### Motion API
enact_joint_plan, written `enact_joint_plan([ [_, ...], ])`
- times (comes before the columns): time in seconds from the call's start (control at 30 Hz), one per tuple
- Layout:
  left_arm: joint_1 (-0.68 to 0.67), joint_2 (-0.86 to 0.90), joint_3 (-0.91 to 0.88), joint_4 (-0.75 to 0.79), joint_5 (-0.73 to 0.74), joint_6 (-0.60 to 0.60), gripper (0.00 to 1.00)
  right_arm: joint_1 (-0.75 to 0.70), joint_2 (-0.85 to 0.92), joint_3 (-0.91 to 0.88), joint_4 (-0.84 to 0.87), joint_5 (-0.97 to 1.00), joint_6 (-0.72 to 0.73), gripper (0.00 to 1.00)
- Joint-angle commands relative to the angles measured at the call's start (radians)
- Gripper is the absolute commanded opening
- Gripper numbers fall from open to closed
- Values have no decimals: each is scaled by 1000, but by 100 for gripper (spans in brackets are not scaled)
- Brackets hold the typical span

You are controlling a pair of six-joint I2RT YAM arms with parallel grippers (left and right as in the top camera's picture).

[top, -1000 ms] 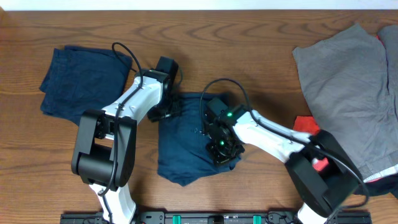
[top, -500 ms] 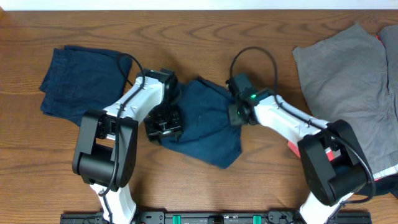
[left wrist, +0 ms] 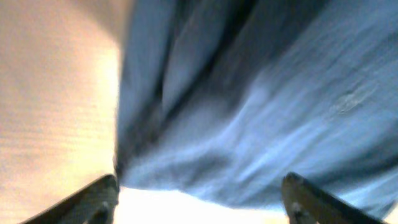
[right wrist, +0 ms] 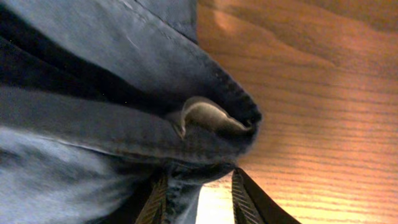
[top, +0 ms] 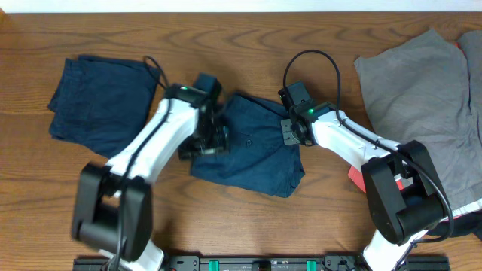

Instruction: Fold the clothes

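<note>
I will next grab the navy-blue clothes (top: 248, 147) with my left gripper, by the edge opposite my right gripper. Then I can lift and straighten them for folding.
Navy-blue clothes (top: 248, 147) lie folded over mid-table, filling the left wrist view (left wrist: 249, 93) and bunched in the right wrist view (right wrist: 112, 118). At their left edge, my left gripper (top: 209, 137) is open; its fingertips (left wrist: 102, 196) stand wide apart with the navy cloth's edge between them (left wrist: 202, 199). My right gripper (top: 291, 132) is at the garment's right edge, its jaws parted (right wrist: 202, 199). A hem fold hangs against the left finger (right wrist: 158, 199), with a gap to the right one. Another navy garment (top: 102, 105) lies folded at far left.
A large grey garment (top: 422, 98) is spread at the right edge, and a bit of red cloth (top: 365, 150) shows beside the right arm. Bare wooden table (top: 248, 60) lies behind the grippers. A black rail (top: 241, 263) runs along the front edge.
The right gripper carried the garment's front edge up toward the back right, then parted its jaws. The left gripper opened wide and shifted slightly back. The garment now lies flatter.
</note>
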Motion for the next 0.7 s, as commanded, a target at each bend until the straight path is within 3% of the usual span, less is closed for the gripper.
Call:
enact_joint_plan([
  [0.0, 23, -54, 32, 93, -84, 151, 95, -1, 24, 6, -17, 11, -16, 34],
  [0.1, 24, -38, 32, 174, -64, 255, 100, -1, 24, 6, -27, -2, -16, 35],
  [0.27, 25, 51, 32, 245, 70, 413, 98, -1, 24, 6, -36, -14, -16, 36],
  [0.67, 97, 224, 32, 338, 39, 393, 98, -1, 24, 6, -62, -14, -16, 36],
])
